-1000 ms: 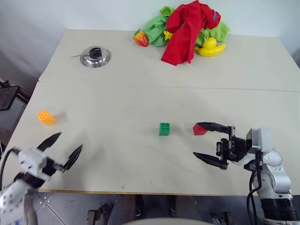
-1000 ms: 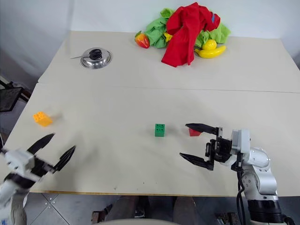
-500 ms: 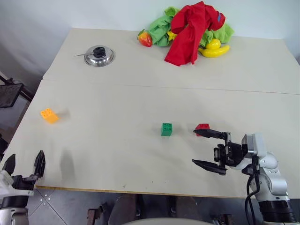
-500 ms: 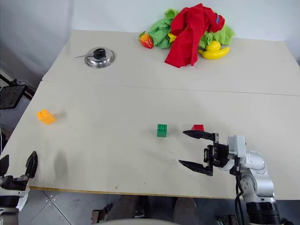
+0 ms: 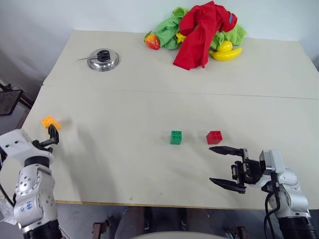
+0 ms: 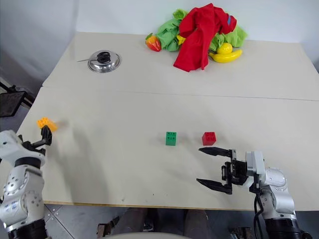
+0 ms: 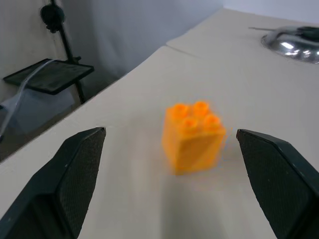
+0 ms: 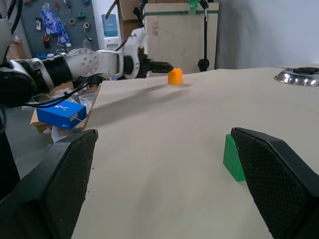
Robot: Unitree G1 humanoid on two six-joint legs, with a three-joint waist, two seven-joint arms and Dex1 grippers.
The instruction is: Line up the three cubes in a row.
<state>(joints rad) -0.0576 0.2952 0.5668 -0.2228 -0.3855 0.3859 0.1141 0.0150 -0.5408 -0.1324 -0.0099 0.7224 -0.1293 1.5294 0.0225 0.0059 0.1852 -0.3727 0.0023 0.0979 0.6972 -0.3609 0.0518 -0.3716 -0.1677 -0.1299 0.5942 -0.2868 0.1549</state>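
My left gripper's fingers are still short of the orange-yellow cube, so it is too early to close them, as closing now would miss it. I should first move the gripper about 4 cm forward toward the cube and lower it about 2 cm.
The orange-yellow cube [image 5: 48, 121] sits near the table's left edge. My left gripper [image 5: 51, 137] is level just short of it and open. In the left wrist view the cube [image 7: 193, 135] stands a little ahead of the fingers [image 7: 82, 169], in line with the gap and untouched. The green cube [image 5: 175, 137] and the red cube [image 5: 214, 137] sit side by side, a small gap apart, at the middle front. My right gripper [image 5: 211, 164] is open and empty, hovering just in front of the red cube and pointing left. The green cube's edge [image 8: 233, 158] also shows in the right wrist view.
A metal pot lid [image 5: 102, 59] lies at the back left. Red and green cloths [image 5: 199, 30] are piled at the back with a toy strawberry [image 5: 151, 41] and a yellow banana toy [image 5: 225, 51]. A seam [image 5: 149, 91] crosses the table. A black stand [image 5: 7, 102] is off the left edge.
My left gripper moved toward the front-left edge, then came forward to just short of the orange-yellow cube. My right gripper sank back from the red cube, uncovering it.
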